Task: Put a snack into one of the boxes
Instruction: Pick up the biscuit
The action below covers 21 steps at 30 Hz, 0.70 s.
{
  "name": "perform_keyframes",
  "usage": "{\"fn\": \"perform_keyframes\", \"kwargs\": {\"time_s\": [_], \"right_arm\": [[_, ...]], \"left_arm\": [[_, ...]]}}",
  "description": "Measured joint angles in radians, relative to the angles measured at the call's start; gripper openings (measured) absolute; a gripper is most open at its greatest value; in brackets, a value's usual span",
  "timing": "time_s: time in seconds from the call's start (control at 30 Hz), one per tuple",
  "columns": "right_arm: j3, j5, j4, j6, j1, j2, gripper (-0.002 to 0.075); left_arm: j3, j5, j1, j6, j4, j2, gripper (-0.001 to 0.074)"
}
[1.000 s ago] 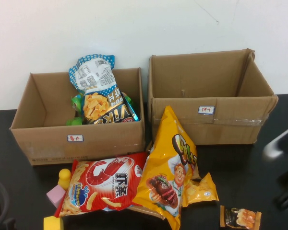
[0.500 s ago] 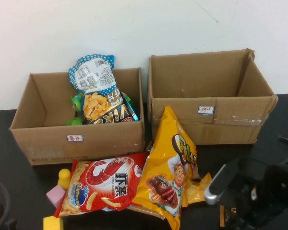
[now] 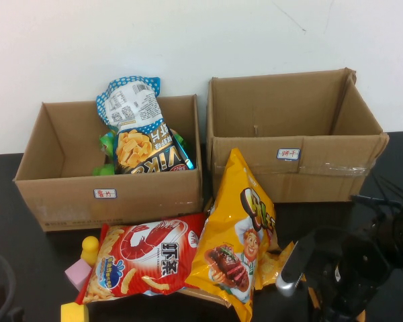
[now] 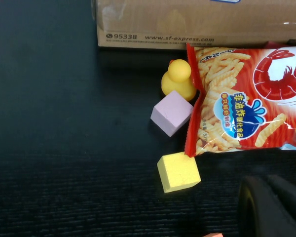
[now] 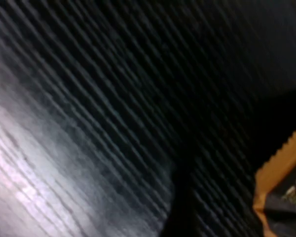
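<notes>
The packet's orange crimped edge (image 3: 314,297) (image 5: 275,170) is beside my low fingers, so my right gripper should close on the packet now.
The snack (image 5: 282,196), a small dark brown packet with an orange crimped edge, lies on the black table at the front right. In the high view my right arm covers almost all of it. My right gripper (image 3: 334,306) is low over the snack, with the packet's corner close in the right wrist view. The taller cardboard box with the tape band (image 3: 322,180) stands open at the back right. My left gripper (image 4: 269,186) is shut and empty, parked at the front left near a yellow cube (image 4: 178,172).
A lower cardboard box (image 3: 67,194) at the back left holds chip bags. A big yellow chef bag (image 3: 238,235), a red shrimp bag (image 3: 144,258) and a small yellow packet (image 3: 277,267) lie in front. A yellow duck (image 4: 178,81) and a pink cube (image 4: 171,112) sit at the front left.
My right arm has come in from the right edge and dropped over the snack, which lay uncovered a second ago. The left arm has not moved.
</notes>
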<state>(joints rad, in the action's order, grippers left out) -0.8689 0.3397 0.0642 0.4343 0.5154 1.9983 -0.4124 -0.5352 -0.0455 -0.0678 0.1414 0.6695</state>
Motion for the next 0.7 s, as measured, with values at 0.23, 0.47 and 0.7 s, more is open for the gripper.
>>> {"fn": "perform_keyframes", "kwargs": {"time_s": [0.23, 0.47, 0.7], "right_arm": [[-0.013, 0.008, 0.027, -0.005, 0.000, 0.009, 0.0310], [-0.125, 0.216, 0.061, -0.126, 0.000, 0.029, 0.0183], [-0.325, 0.482, 0.080, -0.234, 0.000, 0.031, 0.0175]], "left_arm": [[0.000, 0.000, 0.000, 0.002, 0.005, 0.000, -0.0001], [0.000, 0.000, 0.000, 0.002, 0.005, 0.000, -0.0001], [0.000, 0.000, 0.000, 0.002, 0.027, 0.000, -0.0001]]}}
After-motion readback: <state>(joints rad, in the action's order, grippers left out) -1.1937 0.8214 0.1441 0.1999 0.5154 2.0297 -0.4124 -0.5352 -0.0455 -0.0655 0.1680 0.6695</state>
